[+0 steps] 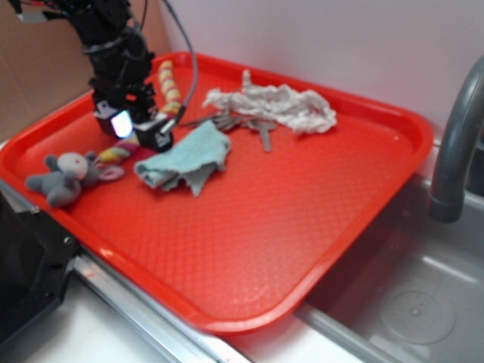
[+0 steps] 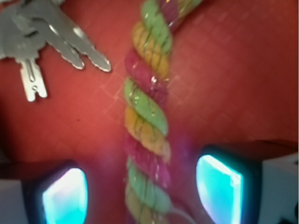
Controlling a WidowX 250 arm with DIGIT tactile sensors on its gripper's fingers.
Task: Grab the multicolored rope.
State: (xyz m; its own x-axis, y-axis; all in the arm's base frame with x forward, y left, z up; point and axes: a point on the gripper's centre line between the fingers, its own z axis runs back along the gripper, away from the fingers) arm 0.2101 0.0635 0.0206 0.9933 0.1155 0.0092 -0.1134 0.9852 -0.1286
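My gripper's glowing fingers sit low on either side of the multicolored rope, so it is now time to close on the rope.
The multicolored rope is a thick twisted cord of yellow, pink-red and pale green strands. It lies along the red tray at the back left, partly hidden by the arm. My gripper is low over the rope and open. In the wrist view the rope runs down the middle between the two glowing cyan pads, with a gap of bare tray on each side. Neither pad touches it.
A bunch of keys lies just right of the rope. A light teal cloth sits right of the gripper, a white rag behind it. A grey plush mouse lies at the tray's left edge. A sink and faucet are at the right.
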